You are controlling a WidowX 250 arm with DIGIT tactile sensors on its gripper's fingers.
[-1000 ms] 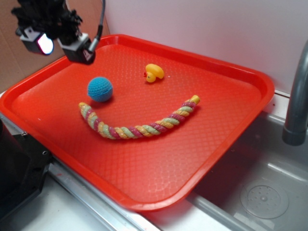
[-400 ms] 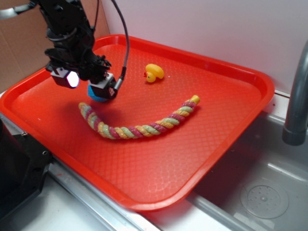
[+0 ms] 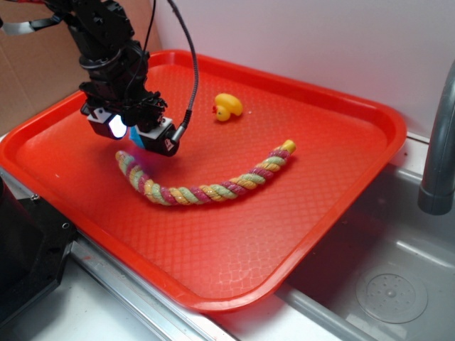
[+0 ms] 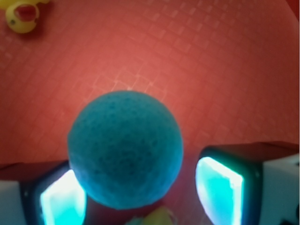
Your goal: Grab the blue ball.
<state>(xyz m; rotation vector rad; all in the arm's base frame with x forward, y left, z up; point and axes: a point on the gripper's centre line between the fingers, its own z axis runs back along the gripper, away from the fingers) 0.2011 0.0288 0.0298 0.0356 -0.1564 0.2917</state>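
My gripper is to grab the blue ball (image 4: 125, 147) by its round sides and lift it from the red tray.
The blue ball (image 4: 125, 147), a round teal knitted ball, lies on the red tray (image 3: 334, 149) left of centre. My gripper (image 3: 136, 136) has come down over it, so the exterior view shows only a sliver of the blue ball (image 3: 137, 142) between the fingers. In the wrist view the gripper (image 4: 140, 197) is open, one glowing pad on each side of the ball. The left pad (image 4: 61, 201) is at the ball's edge. A strip of tray shows between the ball and the right pad (image 4: 220, 192).
A yellow rubber duck (image 3: 227, 107) sits behind the ball on the tray. A twisted multicoloured rope (image 3: 206, 190) curves just in front of the gripper. A grey faucet (image 3: 437, 142) and sink basin (image 3: 387, 291) are to the right.
The gripper came down from the upper left onto the tray and now straddles the ball. Ball, duck and rope have not moved.
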